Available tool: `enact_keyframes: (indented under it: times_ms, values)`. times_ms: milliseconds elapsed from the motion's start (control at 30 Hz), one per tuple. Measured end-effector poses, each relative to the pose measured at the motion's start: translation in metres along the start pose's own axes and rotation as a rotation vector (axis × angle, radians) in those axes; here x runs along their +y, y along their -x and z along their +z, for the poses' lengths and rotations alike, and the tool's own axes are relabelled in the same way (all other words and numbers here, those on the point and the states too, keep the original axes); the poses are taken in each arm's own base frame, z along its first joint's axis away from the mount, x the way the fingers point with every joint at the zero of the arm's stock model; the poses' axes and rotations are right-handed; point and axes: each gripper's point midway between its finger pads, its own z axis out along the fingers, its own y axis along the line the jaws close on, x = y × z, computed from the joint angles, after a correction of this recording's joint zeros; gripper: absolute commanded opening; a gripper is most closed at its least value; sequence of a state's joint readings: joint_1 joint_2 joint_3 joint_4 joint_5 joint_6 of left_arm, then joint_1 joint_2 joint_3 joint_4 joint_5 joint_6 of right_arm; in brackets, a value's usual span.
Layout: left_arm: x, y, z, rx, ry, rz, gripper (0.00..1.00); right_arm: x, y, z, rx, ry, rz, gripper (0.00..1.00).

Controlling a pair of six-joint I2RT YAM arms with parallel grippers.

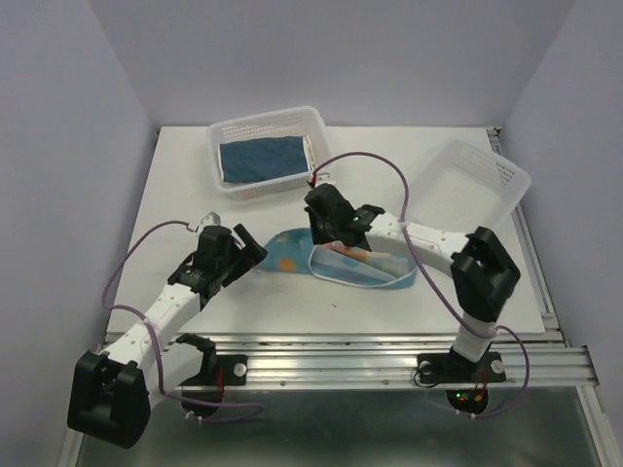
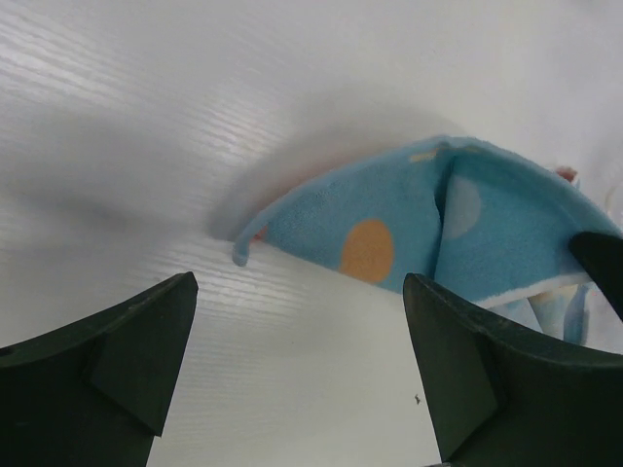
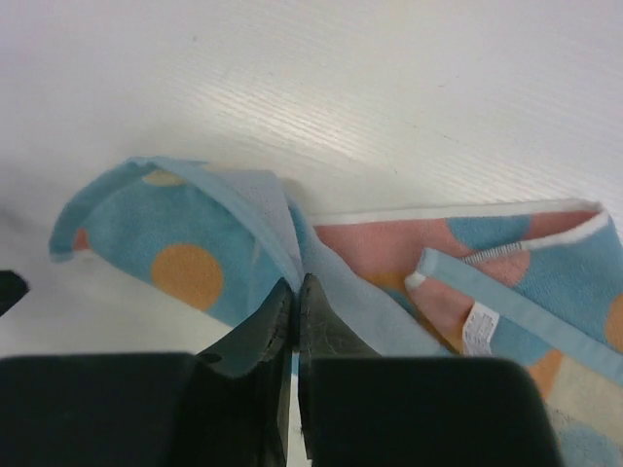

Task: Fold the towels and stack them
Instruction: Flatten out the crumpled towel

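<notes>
The light blue towel should be grabbed next by its free corner (image 2: 245, 247) with my left gripper, opposite my right gripper's pinch, to spread the towel for folding.
A light blue towel with orange spots (image 1: 341, 259) lies crumpled on the white table in front of both arms. My right gripper (image 1: 326, 236) is shut on a pinched fold of this towel (image 3: 195, 243), lifting its edge and showing a pink underside. My left gripper (image 1: 255, 255) is open and empty, just left of the towel's left corner (image 2: 389, 229), fingers (image 2: 127, 350) apart from the cloth. A navy folded towel (image 1: 261, 158) lies in the back white basket (image 1: 232, 130).
A second white perforated basket (image 1: 506, 175) stands tilted at the back right, nothing visible in it. A white label (image 3: 479, 328) shows on the towel's hem. The table's metal rail (image 1: 389, 350) runs along the near edge.
</notes>
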State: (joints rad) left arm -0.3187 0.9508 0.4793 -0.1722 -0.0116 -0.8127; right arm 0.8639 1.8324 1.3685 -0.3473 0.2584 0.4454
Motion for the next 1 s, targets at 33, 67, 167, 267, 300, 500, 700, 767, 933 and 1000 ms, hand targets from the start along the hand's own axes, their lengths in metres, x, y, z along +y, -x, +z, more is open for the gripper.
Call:
enact_keyframes:
  times_ms: [33,67,167,267,300,500,700,767,933,1000]
  values:
    - [-0.005,-0.002,-0.001,0.009,-0.033,0.012,0.99,-0.004,0.001,-0.013,-0.012,0.000,0.007,0.01]
    - [-0.008,-0.003,-0.001,0.013,-0.052,0.018,0.99,-0.008,0.002,-0.026,-0.028,0.004,0.016,0.01]
    - [-0.017,-0.005,-0.008,0.018,-0.120,0.040,0.99,-0.025,0.000,-0.079,-0.088,0.035,0.052,0.02]
    - [-0.031,-0.005,-0.017,0.016,-0.194,0.062,0.99,-0.039,-0.017,-0.107,-0.113,0.059,0.084,0.03]
    - [-0.035,-0.005,-0.019,0.017,-0.215,0.069,0.99,-0.044,-0.027,-0.110,-0.102,0.058,0.088,0.03]
    - [-0.047,-0.027,-0.021,0.098,-0.289,0.103,0.99,-0.067,-0.087,-0.104,0.010,0.025,0.084,0.04]
    - [-0.029,-0.066,-0.012,0.227,-0.227,0.102,0.99,-0.076,-0.133,-0.106,0.098,0.053,0.082,0.05]
    - [-0.024,-0.078,-0.010,0.262,-0.202,0.108,0.97,-0.076,-0.137,-0.108,0.100,0.070,0.085,0.05]
    - [-0.016,-0.107,-0.003,0.349,-0.139,0.138,0.77,-0.066,-0.123,-0.115,0.048,0.129,0.100,0.06]
    - [-0.018,-0.110,-0.001,0.350,-0.135,0.147,0.69,-0.065,-0.122,-0.116,0.042,0.134,0.103,0.06]
